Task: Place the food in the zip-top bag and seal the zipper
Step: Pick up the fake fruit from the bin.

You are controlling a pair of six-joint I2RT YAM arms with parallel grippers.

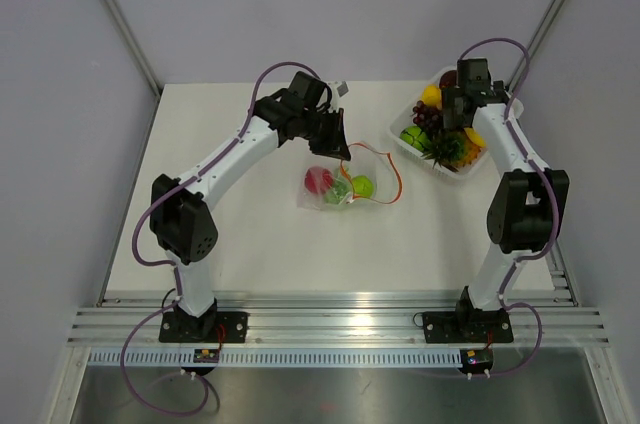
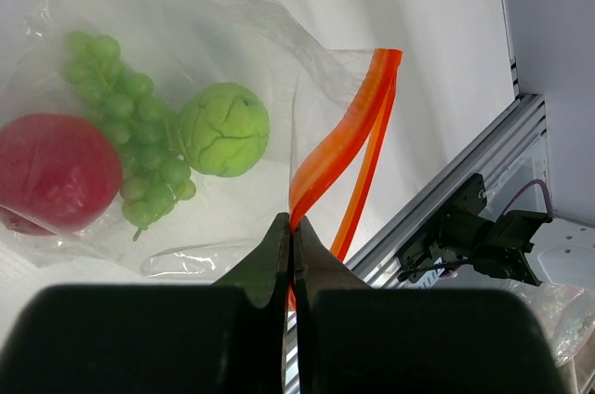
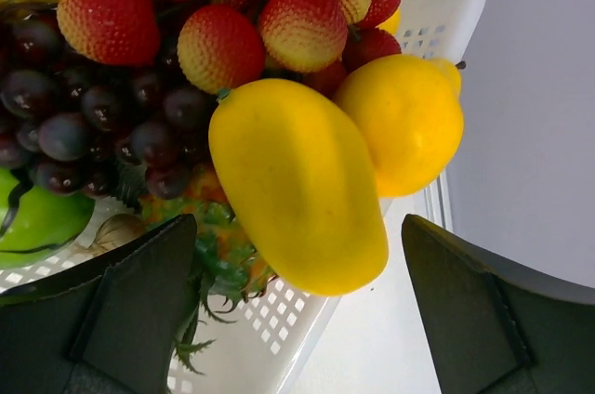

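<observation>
My right gripper should grab the yellow mango across its narrow sides, so its free ends can enter the zip-top bag's opening.
The clear zip-top bag lies mid-table with its mouth lifted. Inside it are a red fruit, a bunch of green grapes and a green cabbage. My left gripper is shut on the orange zipper at one end of the strip, and it shows above the bag's far edge. My right gripper hangs open over the white tray, its fingers on either side of a yellow mango without touching it. More food lies beside it: a lemon and strawberries.
The tray at the back right also holds dark grapes, a green apple and a toy pineapple's leaves. An aluminium rail runs along the near table edge. Grey walls close in the table's sides.
</observation>
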